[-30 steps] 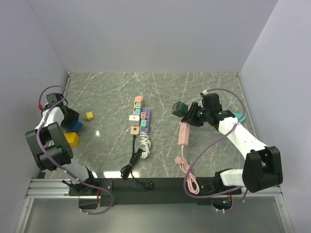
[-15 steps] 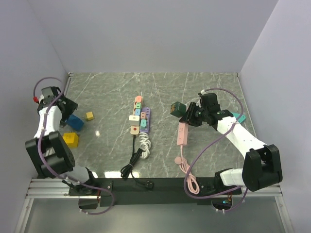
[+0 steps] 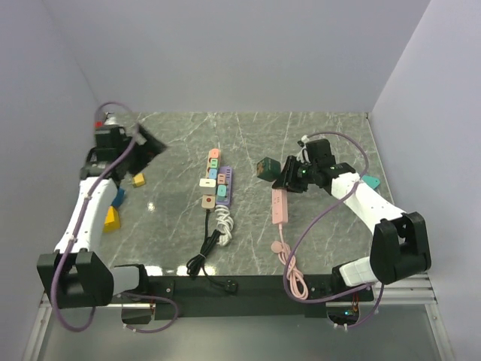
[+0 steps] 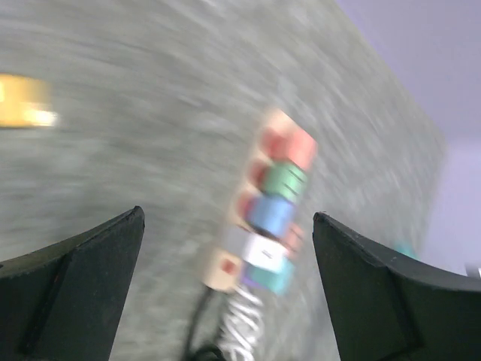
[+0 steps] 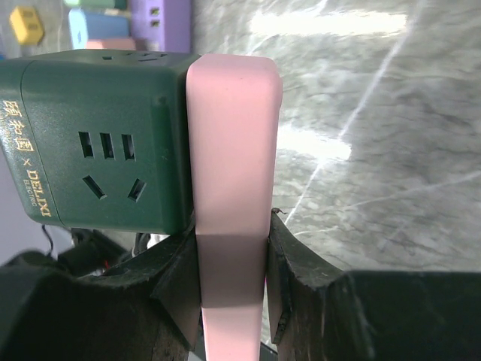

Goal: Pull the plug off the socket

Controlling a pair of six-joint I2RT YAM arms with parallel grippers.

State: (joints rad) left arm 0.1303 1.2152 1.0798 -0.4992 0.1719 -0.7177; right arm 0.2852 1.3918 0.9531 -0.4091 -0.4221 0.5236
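Observation:
My left gripper should grab the dark green cube plug (image 3: 267, 169) across its opposite sides, clear of the pink strip (image 3: 279, 207). Then it can pull the plug off.
A dark green cube plug (image 5: 101, 139) sits pressed against the left face of the pink socket strip (image 5: 233, 150). My right gripper (image 5: 231, 226) is shut on the pink strip just below the cube. From above, the green cube (image 3: 267, 167) hangs at centre right ahead of the right gripper (image 3: 288, 179), and the pink strip (image 3: 279, 207) trails down to its pink cable. My left gripper (image 3: 150, 147) hovers at the back left, open and holding nothing. Its wrist view is blurred and looks between its fingers (image 4: 83, 278) onto the table.
A multi-coloured power strip (image 3: 216, 183) with a coiled white cord and a black cable (image 3: 207, 252) lies mid-table; it shows blurred (image 4: 274, 203) in the left wrist view. Yellow blocks (image 3: 139, 179) (image 3: 111, 218) and a blue block (image 3: 118, 197) lie at left. A teal piece (image 3: 370, 181) lies at far right.
The left arm swung up and away from the blocks at the left edge toward the back, its jaws opening wide. The right gripper shifted slightly left with the strip and cube.

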